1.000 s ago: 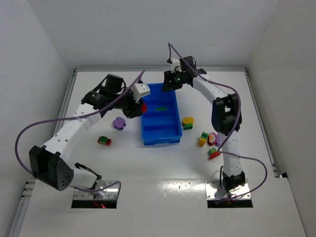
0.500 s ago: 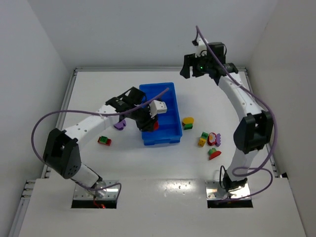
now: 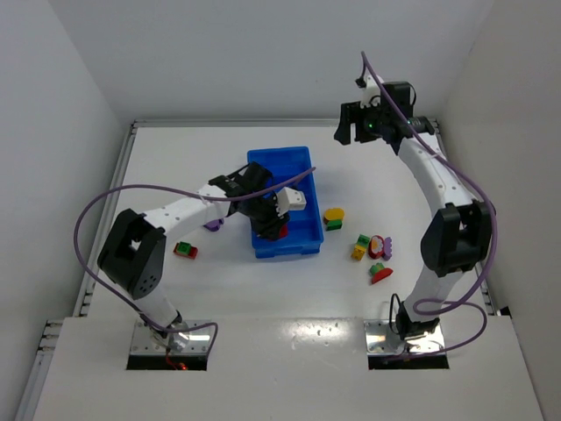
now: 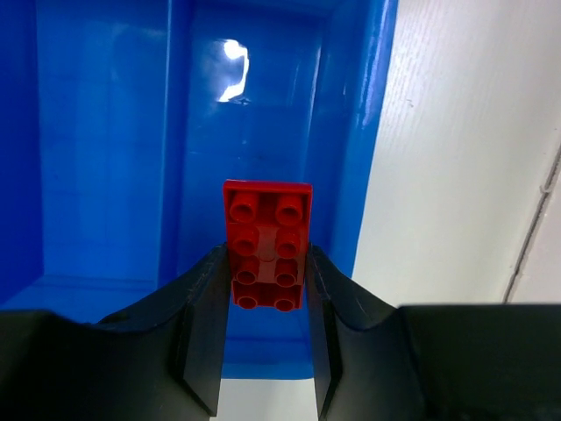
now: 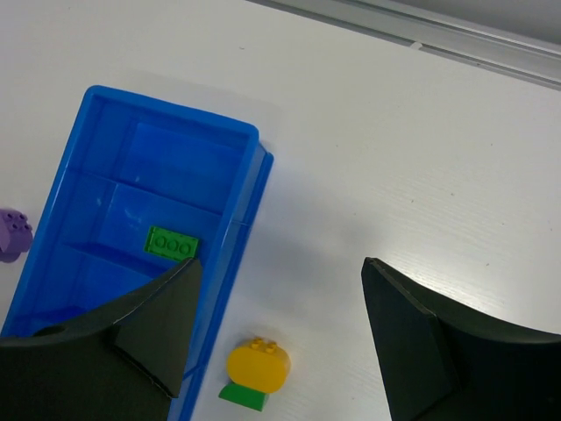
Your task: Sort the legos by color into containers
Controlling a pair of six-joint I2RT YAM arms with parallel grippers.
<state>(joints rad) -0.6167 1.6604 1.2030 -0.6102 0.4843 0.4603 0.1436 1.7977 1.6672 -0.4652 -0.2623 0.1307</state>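
Note:
The red brick point(image 4: 267, 219) hangs inside the blue tray's sides, so my left gripper should release it now, and it would land in the empty near section of the tray.
My left gripper point(image 3: 271, 224) is shut on a red brick point(image 4: 267, 219) and holds it over the near end of the blue tray point(image 3: 280, 168), about midway between the side walls point(image 4: 359, 132). The fingers point(image 4: 206, 298) clamp the brick's two long sides. My right gripper point(image 3: 351, 133) is open and empty, raised above the far right of the table, well apart from the tray. In the right wrist view, a green brick point(image 5: 171, 245) lies in a middle compartment of the tray point(image 5: 250, 202). A yellow rounded piece on a green base point(image 5: 258, 368) sits just right of the tray.
The yellow piece point(image 3: 334, 216) lies right of the tray. A cluster of yellow, green, red and purple pieces point(image 3: 372, 250) lies further right. A purple piece point(image 3: 210, 224) and a red-green piece point(image 3: 185, 250) lie left of the tray, under the left arm.
My left gripper has carried the red brick from the tray's left side to over its near end. My right arm has lifted and swung right, away from the tray.

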